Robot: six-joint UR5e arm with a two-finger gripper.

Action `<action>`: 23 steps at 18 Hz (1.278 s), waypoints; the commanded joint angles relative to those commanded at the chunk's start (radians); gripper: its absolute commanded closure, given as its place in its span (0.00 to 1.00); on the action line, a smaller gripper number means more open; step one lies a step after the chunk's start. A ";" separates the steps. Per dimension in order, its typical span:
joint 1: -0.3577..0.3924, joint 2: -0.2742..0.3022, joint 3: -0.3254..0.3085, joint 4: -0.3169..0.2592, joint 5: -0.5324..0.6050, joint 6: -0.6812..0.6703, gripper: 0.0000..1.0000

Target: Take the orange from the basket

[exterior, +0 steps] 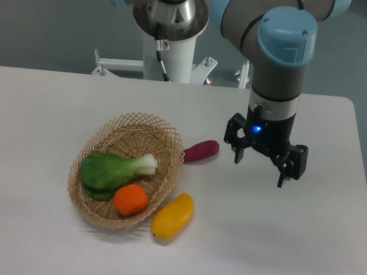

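Observation:
The robot's gripper needs to pick the orange out of the wicker basket next, so it needs to grab the orange (131, 199) by the orange's round sides.
The orange (131, 199) is small, round and bright orange. It lies at the front of the light tan wicker basket (130, 127), touching a green leafy vegetable (112, 169) with a white stalk. My gripper (262, 168) hangs above the table to the right of the basket, well apart from it. Its two black fingers point down, spread apart, with nothing between them.
A yellow oval fruit (173, 215) lies on the table against the basket's front right rim. A purple sweet potato (201, 151) lies just right of the basket, between it and the gripper. The arm's base post (167, 45) stands at the table's back edge.

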 joint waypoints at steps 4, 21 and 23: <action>-0.069 -0.008 -0.046 0.046 0.003 -0.120 0.00; -0.322 -0.117 -0.158 0.094 0.018 0.063 0.00; -0.351 -0.135 -0.160 0.094 0.057 0.084 0.00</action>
